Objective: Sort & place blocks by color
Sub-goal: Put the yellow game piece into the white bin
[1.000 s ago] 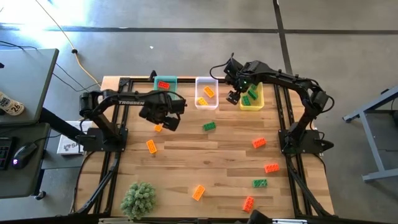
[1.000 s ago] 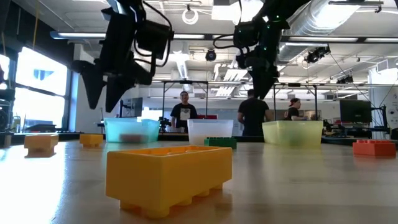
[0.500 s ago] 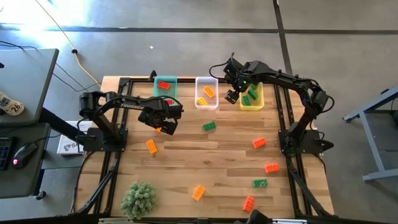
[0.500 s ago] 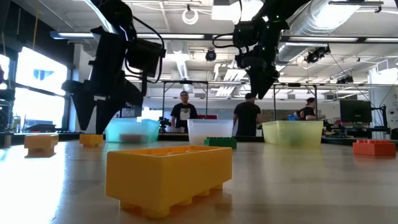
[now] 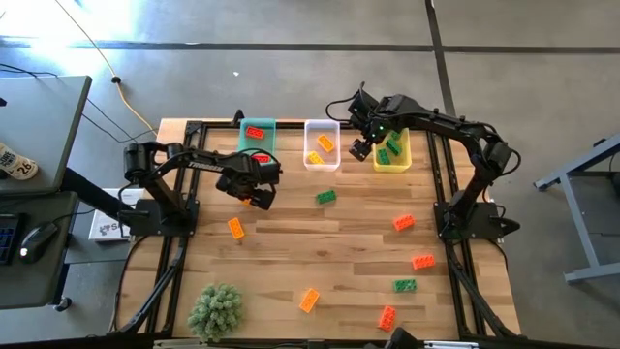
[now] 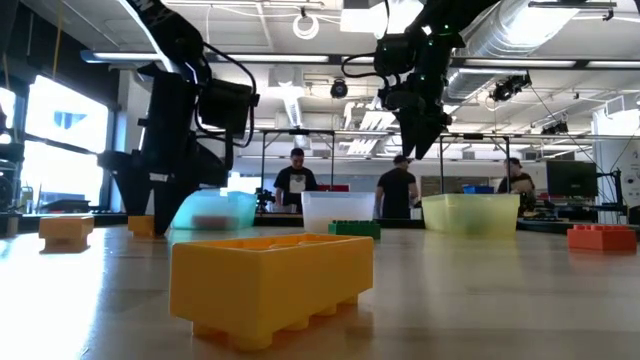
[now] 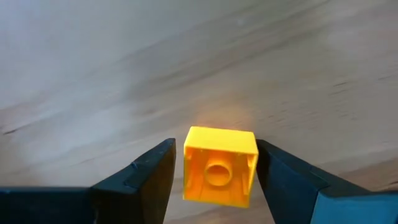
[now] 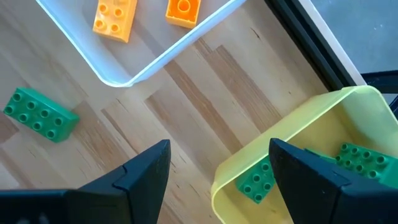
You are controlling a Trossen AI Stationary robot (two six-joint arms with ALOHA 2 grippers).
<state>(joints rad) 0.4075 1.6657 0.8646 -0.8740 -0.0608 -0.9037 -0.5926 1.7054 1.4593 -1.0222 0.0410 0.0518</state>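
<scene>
My fingers are near the wood along both sides of the yellow-orange block point(image 6: 140, 225), so it is now time for my left gripper to close on that block.
My left gripper point(image 5: 254, 192) is open and low over the table, just in front of the teal bin point(image 5: 258, 134). In the left wrist view its fingers point(image 7: 149, 171) stand on either side of a small yellow-orange block point(image 7: 219, 174) that rests flat on the wood. That block point(image 6: 140, 225) sits below the gripper point(image 6: 150, 200) in the low view. My right gripper point(image 5: 363, 145) is open and empty. It hovers high point(image 6: 420, 120) between the white bin point(image 8: 155, 56) and the yellow bin point(image 8: 298, 149).
The teal bin holds two red blocks, the white bin point(image 5: 322, 145) orange blocks, the yellow bin point(image 5: 392, 150) green ones. Loose blocks lie at mid table: green point(image 5: 325, 197), orange point(image 5: 236, 229), red-orange point(image 5: 404, 223) and several nearer. A plant point(image 5: 215, 310) stands at the near left.
My left gripper has come down from well above the table to just over its surface and now straddles the small yellow-orange block. It has drifted slightly toward the table's left. The block has not moved.
</scene>
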